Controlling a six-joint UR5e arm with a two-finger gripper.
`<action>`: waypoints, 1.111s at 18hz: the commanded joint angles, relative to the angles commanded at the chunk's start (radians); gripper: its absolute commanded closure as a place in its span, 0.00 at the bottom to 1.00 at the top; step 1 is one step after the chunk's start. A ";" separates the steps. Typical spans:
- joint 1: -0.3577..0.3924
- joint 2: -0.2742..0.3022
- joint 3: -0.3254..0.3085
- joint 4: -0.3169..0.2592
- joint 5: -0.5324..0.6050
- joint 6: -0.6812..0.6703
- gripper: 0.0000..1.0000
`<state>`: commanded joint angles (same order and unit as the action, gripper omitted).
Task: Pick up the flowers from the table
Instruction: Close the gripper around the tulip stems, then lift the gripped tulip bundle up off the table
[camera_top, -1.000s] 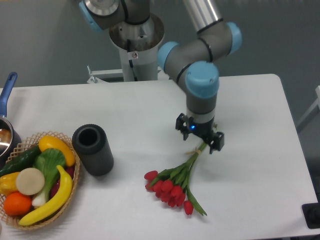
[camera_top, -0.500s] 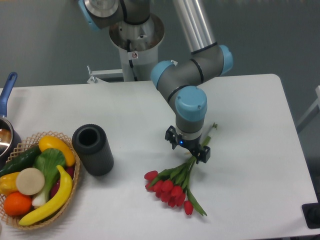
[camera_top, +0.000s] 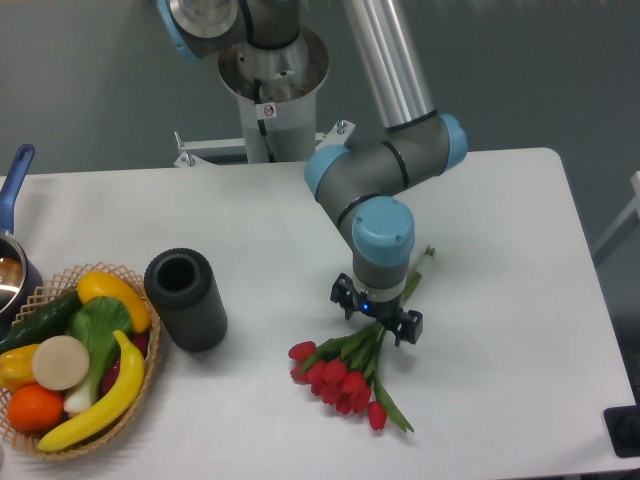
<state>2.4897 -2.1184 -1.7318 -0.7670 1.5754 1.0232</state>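
Observation:
The gripper will next grab the green stems of the flowers (camera_top: 345, 375) to pick them up, and this will keep their red buds free.
The flowers (camera_top: 345, 375), red tulip buds on long green stems, lie on the white table (camera_top: 500, 300) right of centre, buds toward the front. The stem ends (camera_top: 424, 262) stick out behind my arm's wrist. My gripper (camera_top: 376, 322) points straight down over the middle of the stems, low and close to them. Its two dark fingers stand apart, one on each side of the stems, so it is open. The tan band is hidden under the gripper.
A black cylinder (camera_top: 186, 298) stands left of centre. A woven basket (camera_top: 75, 355) of fruit and vegetables sits at the front left. A pot with a blue handle (camera_top: 12, 190) is at the left edge. The robot base (camera_top: 272, 90) stands behind the table.
My gripper has moved left and toward the front along the stems, from over the stem ends to over their middle, and has come lower. The flowers have not moved.

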 joint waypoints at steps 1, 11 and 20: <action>0.000 0.000 -0.003 0.000 0.000 -0.002 0.48; 0.009 0.073 -0.009 -0.014 -0.017 -0.100 1.00; 0.086 0.167 0.162 -0.255 -0.021 -0.092 1.00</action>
<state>2.5754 -1.9512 -1.5698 -1.0225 1.5540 0.9311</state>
